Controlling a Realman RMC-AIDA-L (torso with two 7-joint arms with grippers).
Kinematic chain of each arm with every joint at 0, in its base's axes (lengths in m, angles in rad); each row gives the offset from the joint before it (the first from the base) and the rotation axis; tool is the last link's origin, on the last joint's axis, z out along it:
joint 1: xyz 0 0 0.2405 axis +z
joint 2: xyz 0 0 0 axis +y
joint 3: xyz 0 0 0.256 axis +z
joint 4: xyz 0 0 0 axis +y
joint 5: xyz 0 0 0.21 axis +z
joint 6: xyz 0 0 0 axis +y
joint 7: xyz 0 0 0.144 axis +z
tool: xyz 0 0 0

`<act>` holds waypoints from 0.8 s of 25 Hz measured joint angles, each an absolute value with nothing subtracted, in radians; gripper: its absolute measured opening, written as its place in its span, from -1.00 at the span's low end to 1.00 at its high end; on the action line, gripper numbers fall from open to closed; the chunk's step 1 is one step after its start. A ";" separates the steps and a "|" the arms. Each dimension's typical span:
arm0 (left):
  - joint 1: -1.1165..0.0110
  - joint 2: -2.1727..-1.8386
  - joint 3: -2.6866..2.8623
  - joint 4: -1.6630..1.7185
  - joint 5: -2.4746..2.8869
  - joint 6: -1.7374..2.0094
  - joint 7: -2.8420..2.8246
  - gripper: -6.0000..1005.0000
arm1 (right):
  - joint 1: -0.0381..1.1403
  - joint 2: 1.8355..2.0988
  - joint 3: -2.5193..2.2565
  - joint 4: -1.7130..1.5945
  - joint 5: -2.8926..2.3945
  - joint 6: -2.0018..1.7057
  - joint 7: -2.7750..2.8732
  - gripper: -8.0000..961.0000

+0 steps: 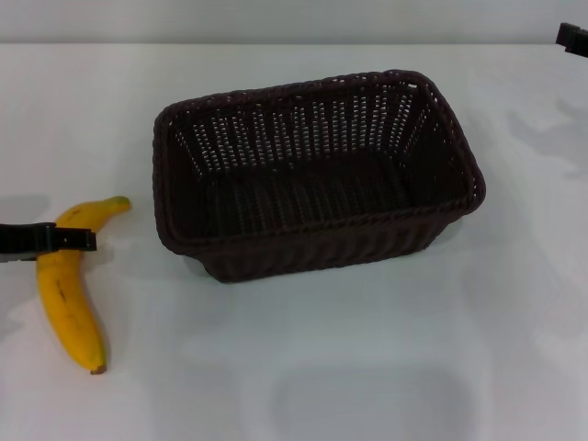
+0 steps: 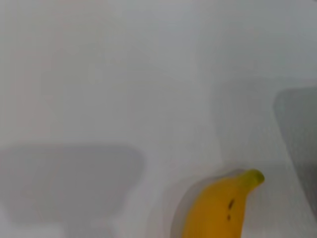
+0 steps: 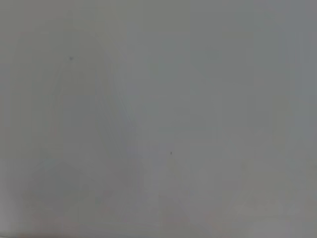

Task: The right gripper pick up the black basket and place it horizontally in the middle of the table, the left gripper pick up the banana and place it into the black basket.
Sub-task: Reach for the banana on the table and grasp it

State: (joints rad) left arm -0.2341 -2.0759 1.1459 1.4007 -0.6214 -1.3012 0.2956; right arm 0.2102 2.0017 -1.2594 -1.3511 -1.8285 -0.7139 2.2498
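My left gripper should close, because its fingers are down around the banana's upper part (image 1: 83,216) (image 2: 215,213). Closing now would hold the banana.
The black basket (image 1: 317,175) stands upright in the middle of the white table (image 1: 367,349), its long side running left to right, with nothing inside. The yellow banana (image 1: 66,285) lies on the table to its left, stem end pointing toward the basket. My left gripper (image 1: 78,241) reaches in from the left edge and crosses over the banana's upper part. The left wrist view shows the banana (image 2: 223,208) and its stem tip from close above. My right gripper (image 1: 573,39) is only a small dark piece at the far right corner, well away from the basket.
The table's far edge (image 1: 276,42) runs along the back, with a grey wall behind it. Bare white tabletop (image 3: 158,119) fills the right wrist view. Bare table lies between the banana and the basket.
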 joint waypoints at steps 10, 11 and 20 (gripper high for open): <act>-0.238 -2.075 1.143 1.376 -0.631 -1.290 0.306 0.71 | 0.210 2.002 -1.259 -1.351 -1.828 -0.716 2.251 0.79; -0.238 -2.075 1.143 1.376 -0.631 -1.290 0.306 0.63 | 0.210 2.002 -1.259 -1.351 -1.825 -0.716 2.251 0.79; -0.251 -2.074 1.138 1.359 -0.627 -1.276 0.302 0.02 | 0.210 2.002 -1.259 -1.351 -1.813 -0.716 2.248 0.79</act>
State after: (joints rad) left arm -0.2509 -2.0738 1.1385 1.3591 -0.6266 -1.2760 0.3024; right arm 0.2102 2.0018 -1.2594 -1.3515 -1.8131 -0.7165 2.2476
